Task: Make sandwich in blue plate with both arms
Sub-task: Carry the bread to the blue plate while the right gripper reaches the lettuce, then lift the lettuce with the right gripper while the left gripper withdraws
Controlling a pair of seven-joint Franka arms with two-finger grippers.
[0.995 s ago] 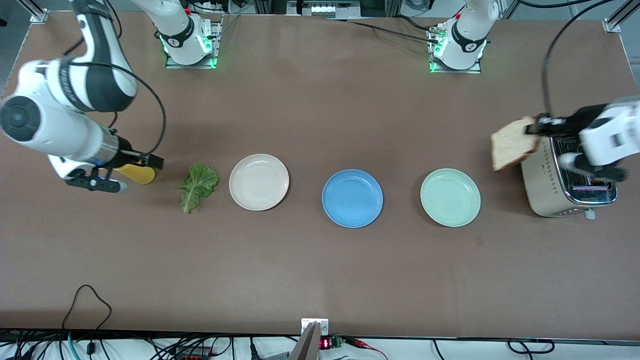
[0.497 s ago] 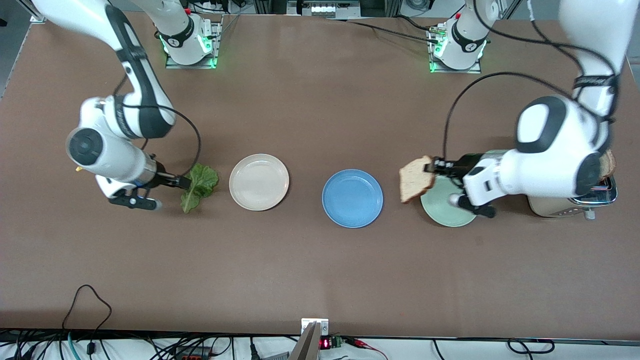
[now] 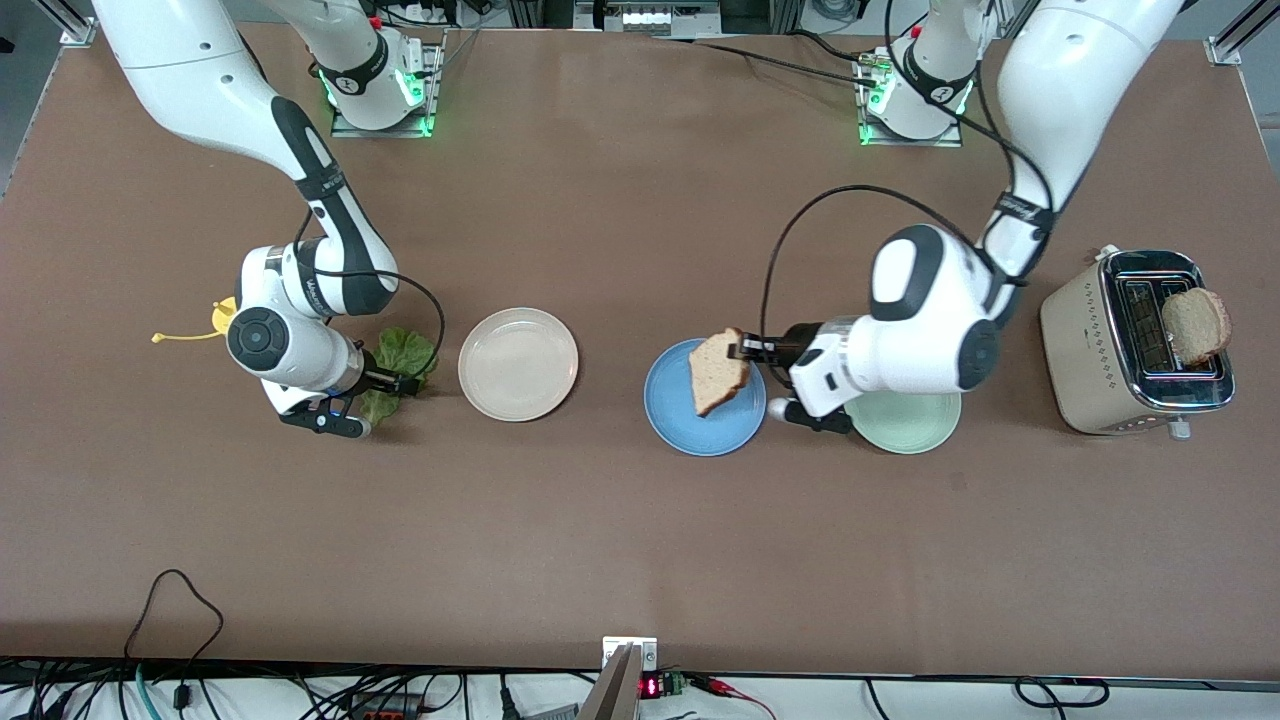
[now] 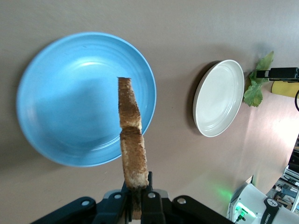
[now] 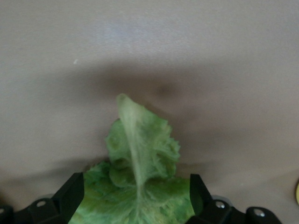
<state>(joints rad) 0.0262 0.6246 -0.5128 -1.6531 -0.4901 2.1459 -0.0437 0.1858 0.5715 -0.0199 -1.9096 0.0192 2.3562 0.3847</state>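
The fingertips of the robot's right gripper are beside the green lettuce leaf (image 3: 405, 349) (image 5: 140, 186), so the right gripper should close on the leaf.
My left gripper (image 3: 748, 352) is shut on a tan bread slice (image 3: 718, 372) and holds it on edge over the blue plate (image 3: 690, 432). In the left wrist view the slice (image 4: 131, 140) hangs from my left gripper (image 4: 136, 185) above the blue plate (image 4: 56, 116). A second bread slice (image 3: 1196, 324) stands in the toaster (image 3: 1090, 345). My right gripper (image 3: 398, 383) is low at the green lettuce leaf (image 3: 405, 349). In the right wrist view my right gripper (image 5: 135, 196) is open, with the leaf (image 5: 140, 186) between its spread fingers (image 5: 70, 193).
A cream-white plate (image 3: 518, 363) lies between the lettuce and the blue plate. A mint-green plate (image 3: 915, 428) sits partly under my left arm. A small yellow object (image 3: 218, 318) lies by my right arm's wrist. Cables hang along the table's near edge.
My left arm carried the bread slice from the toaster, past the mint plate, to over the blue plate. My right gripper moved from the yellow object to the lettuce and now straddles it.
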